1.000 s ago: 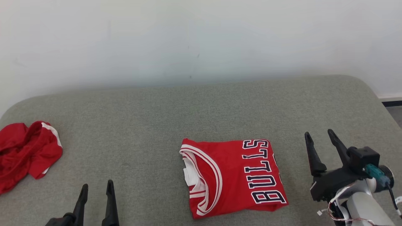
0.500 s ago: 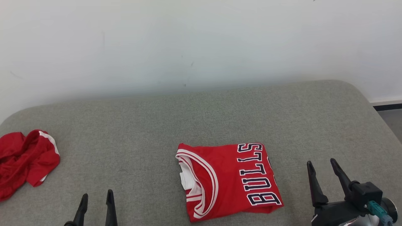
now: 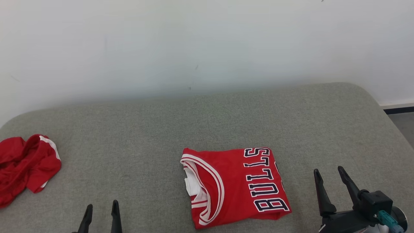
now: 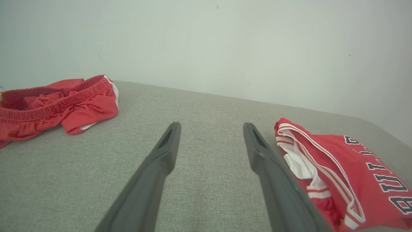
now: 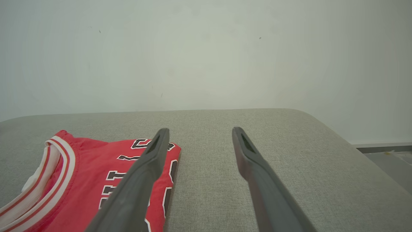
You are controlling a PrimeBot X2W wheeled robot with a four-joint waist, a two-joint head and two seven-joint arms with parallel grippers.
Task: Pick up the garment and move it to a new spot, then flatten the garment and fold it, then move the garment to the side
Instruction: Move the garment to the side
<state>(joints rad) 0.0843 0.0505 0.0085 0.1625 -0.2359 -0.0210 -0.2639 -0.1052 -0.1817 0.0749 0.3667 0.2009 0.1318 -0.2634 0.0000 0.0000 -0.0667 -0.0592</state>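
Observation:
My right gripper is going to pinch the jersey next by its folded edge [image 3: 281, 180] beside the lettering. The cloth rounds up there, while its middle [image 3: 234, 182] lies flat.
A red jersey [image 3: 234, 186] with white trim and dark "BULLS" lettering lies folded into a rectangle on the grey cushion [image 3: 207, 126], a little right of centre. It also appears in the left wrist view as the jersey [image 4: 341, 174] at the right, and in the right wrist view as the jersey [image 5: 83, 180] at the lower left. My left gripper [image 3: 101, 207] stands open at the bottom left, well clear of the cloth. My right gripper [image 3: 328, 173] is open to the right of the jersey, holding nothing.
A crumpled pair of red shorts [image 3: 26, 166] with white trim lies at the cushion's far left, seen too as the shorts [image 4: 58, 104]. A pale wall [image 3: 207, 42] rises behind. The cushion's rounded right edge drops to a grey floor [image 3: 402, 124].
My right gripper has pulled back from beside the jersey toward the bottom of the view, still open. The head camera tilted up slightly. The left gripper sank a little lower.

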